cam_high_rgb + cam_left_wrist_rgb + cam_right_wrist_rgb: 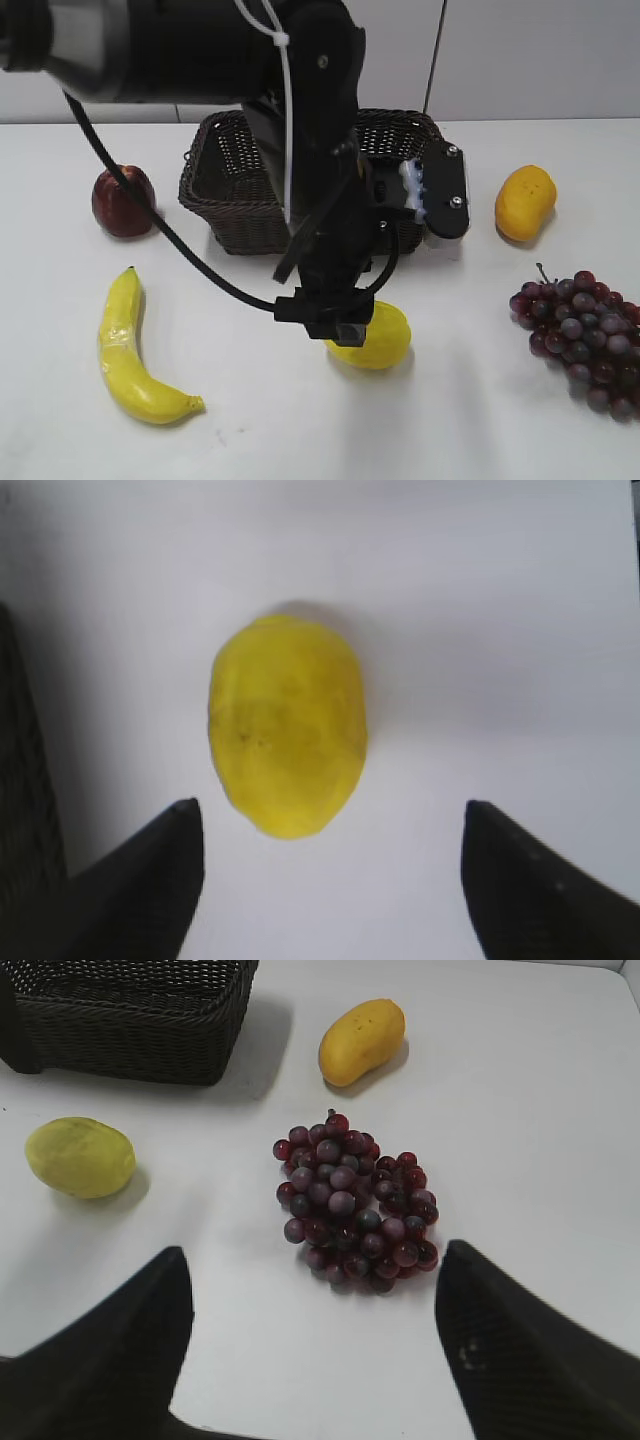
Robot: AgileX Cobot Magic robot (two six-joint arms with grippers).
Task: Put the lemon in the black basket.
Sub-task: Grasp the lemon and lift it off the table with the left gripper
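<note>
My left gripper grabs the lemon around its plump middle (372,340) next, to put it in the black basket (215,190).
The lemon (385,338) lies on the white table just in front of the black basket (215,190). My left arm (330,250) reaches down over it and hides its left part. In the left wrist view the lemon (288,725) lies just ahead of my left gripper (330,802), which is open and empty, with the basket wall (20,780) at the left edge. My right gripper (315,1248) is open and empty above the table. Its view shows the lemon (80,1157) at the left and the basket (130,1020) at the top left.
A red apple (123,200) and a banana (130,350) lie on the left. A mango (525,202) and a bunch of dark grapes (585,335) lie on the right. The right wrist view shows the grapes (355,1200) and the mango (362,1040).
</note>
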